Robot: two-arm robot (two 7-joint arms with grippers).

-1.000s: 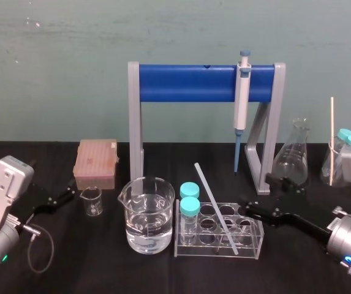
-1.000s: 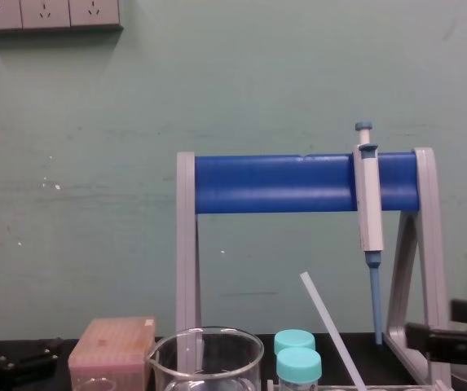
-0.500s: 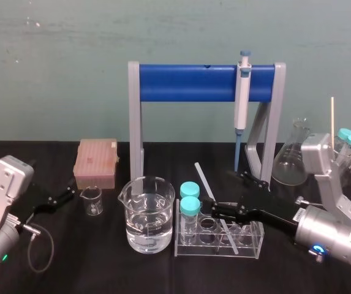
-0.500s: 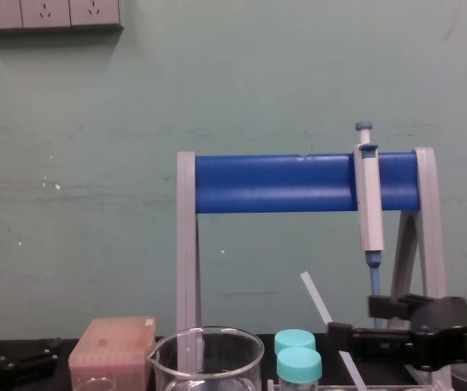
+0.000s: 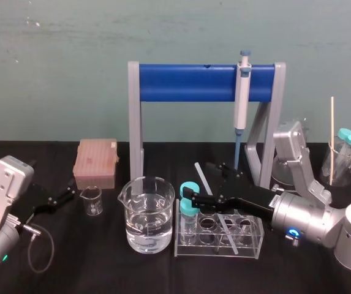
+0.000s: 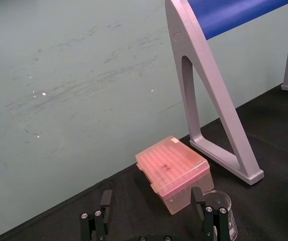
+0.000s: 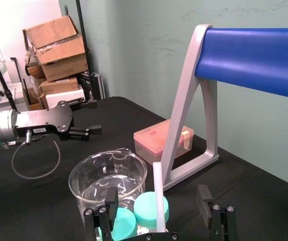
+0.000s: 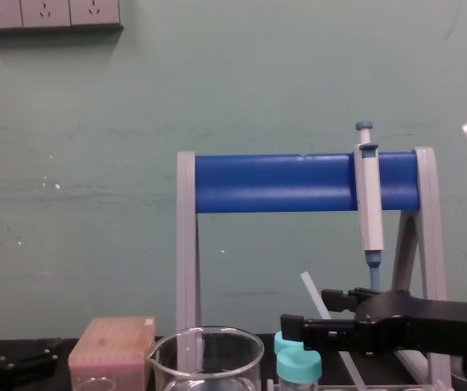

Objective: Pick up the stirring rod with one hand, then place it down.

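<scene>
My right gripper should next grip the rod's upper part above the caps, as the rod's lower end is down in the rack and its upper part sticks up between my open fingers.
The stirring rod is a thin whitish stick leaning up and back out of the clear tube rack. My right gripper reaches in from the right and stands open around the rod's upper part, one black finger on each side. In the right wrist view the rod rises midway between the fingers, touching neither. In the chest view the rod crosses just behind the right gripper. The left gripper is parked open at the far left, near the pink tip box.
A beaker of water stands left of the rack, and two teal-capped tubes sit just under the right gripper. A grey-and-blue pipette hangs on the blue-barred stand behind. A small beaker and pink tip box sit left; glassware at right.
The right arm has swept left from the table's right side until its open fingers straddle the rod's upper part. The rod and the left arm have not moved.
</scene>
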